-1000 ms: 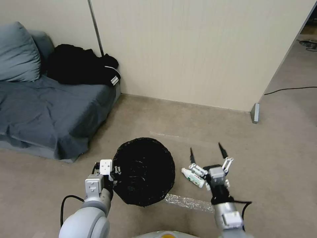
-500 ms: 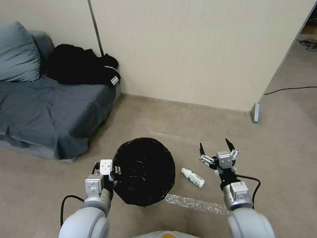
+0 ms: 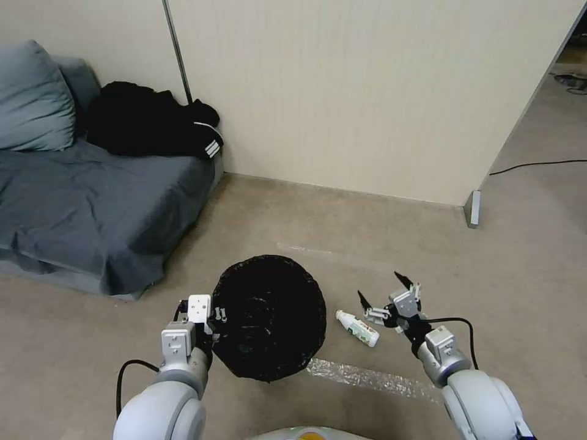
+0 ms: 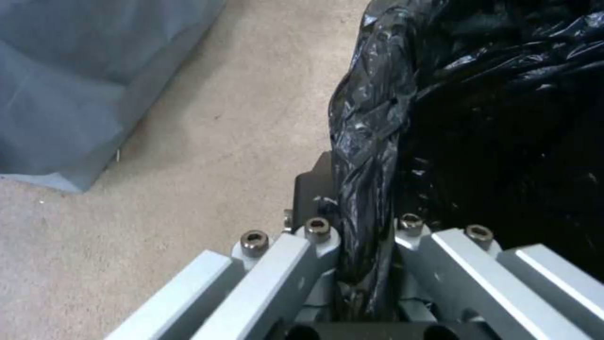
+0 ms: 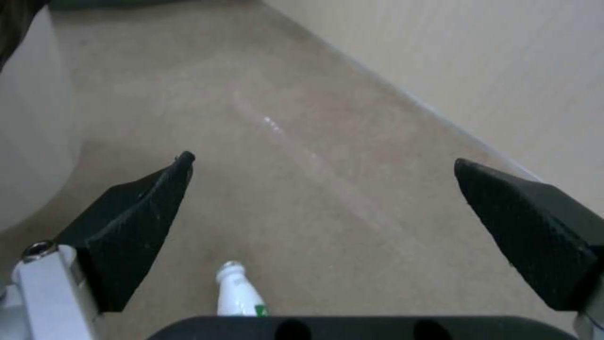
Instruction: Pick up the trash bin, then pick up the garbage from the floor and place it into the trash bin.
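Note:
My right gripper picks up the white bottle by its base end (image 3: 370, 337) next, to drop the bottle into the trash bin (image 3: 269, 318).
The trash bin (image 3: 269, 318), lined with a black bag, hangs in front of me with its mouth facing up. My left gripper (image 3: 211, 319) is shut on its near-left rim; in the left wrist view the fingers (image 4: 314, 250) pinch the bag-covered rim (image 4: 368, 156). A white bottle with a green label, the garbage (image 3: 358, 328), lies on the floor just right of the bin. My right gripper (image 3: 382, 289) is open just beyond and to the right of it. In the right wrist view the bottle (image 5: 239, 295) sits low between the spread fingers (image 5: 132, 212), beside the bin's white wall (image 5: 28, 141).
A blue-grey couch (image 3: 92, 208) with a pillow and a black jacket (image 3: 153, 122) stands at the left. A beige wall (image 3: 367, 91) runs behind, ending at a corner (image 3: 472, 209). A clear tape strip (image 3: 354, 374) lies on the floor and a cable (image 3: 538, 165) at the right.
My right arm swung out to the right, and its open gripper turned and came back close beside the bottle. The bottle, the bin and the left gripper stayed put.

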Controlling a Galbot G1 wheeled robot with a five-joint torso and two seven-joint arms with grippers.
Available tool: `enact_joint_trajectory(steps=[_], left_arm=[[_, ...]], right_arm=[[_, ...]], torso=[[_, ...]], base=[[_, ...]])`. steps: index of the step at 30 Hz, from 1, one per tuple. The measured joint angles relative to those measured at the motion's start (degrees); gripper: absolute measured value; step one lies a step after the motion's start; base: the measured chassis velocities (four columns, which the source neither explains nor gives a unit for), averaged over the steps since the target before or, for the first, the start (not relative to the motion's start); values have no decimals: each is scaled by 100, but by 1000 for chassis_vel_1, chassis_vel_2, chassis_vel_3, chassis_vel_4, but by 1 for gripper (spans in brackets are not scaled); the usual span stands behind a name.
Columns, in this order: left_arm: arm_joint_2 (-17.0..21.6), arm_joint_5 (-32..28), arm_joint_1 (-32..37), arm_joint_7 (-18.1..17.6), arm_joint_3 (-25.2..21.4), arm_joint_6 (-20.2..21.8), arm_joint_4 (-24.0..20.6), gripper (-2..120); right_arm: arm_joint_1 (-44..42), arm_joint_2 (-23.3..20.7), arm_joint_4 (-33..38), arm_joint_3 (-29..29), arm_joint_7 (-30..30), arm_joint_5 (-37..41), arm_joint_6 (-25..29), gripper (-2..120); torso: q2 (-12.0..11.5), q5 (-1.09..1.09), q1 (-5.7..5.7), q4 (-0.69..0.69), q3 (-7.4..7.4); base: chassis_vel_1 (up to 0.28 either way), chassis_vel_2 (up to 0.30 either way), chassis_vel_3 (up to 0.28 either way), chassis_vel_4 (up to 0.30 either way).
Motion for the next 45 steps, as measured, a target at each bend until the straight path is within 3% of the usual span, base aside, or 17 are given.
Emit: enact_joint_trajectory(steps=[20,39,45], left_arm=[[-38,95,16,14,33,0,19,1],[-71,159,48,18,65,0,25,1],[-72,182,83,18,61,0,25,1]], right_arm=[[459,-314,-1336,-381,-556,-363,906,100],[1173,-30,-3114,-638,-766,-664,1495,100],[1686,111,-3979,-622,-781,-664,1669,100]], torso=[[0,0,0,0,0],[0,-1,0,0,0],[0,-1,0,0,0]], base=[[0,0,0,0],[0,0,0,0],[0,0,0,0]])
